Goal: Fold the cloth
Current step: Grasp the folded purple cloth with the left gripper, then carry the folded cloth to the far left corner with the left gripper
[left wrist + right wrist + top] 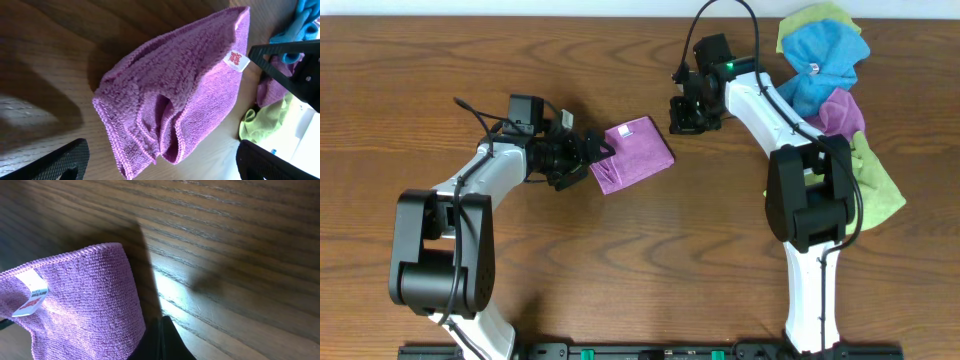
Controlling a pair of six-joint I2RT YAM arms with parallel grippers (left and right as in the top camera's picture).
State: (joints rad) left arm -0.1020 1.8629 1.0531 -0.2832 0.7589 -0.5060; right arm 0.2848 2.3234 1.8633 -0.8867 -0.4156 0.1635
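Note:
Next, my left gripper grabs the cloth's loose layered edge (603, 170) (154, 136) and pinches the layers together to set the cloth aside still folded.
The orchid-purple cloth (633, 153) lies folded into a small rectangle on the wooden table, white tag showing near its far edge. In the left wrist view the cloth (175, 95) shows loose layered edges between my open left fingers. My left gripper (592, 152) sits at the cloth's left edge, open and empty. My right gripper (682, 115) is shut and empty, just right of the cloth's upper right corner. In the right wrist view the cloth (80, 305) and its tag lie left of the closed fingertips (162, 342).
A pile of other cloths lies at the back right: blue (820, 60), lime-green (875, 185) and a duller mauve one (842, 112), beside the right arm. The pile also shows in the left wrist view (260, 120).

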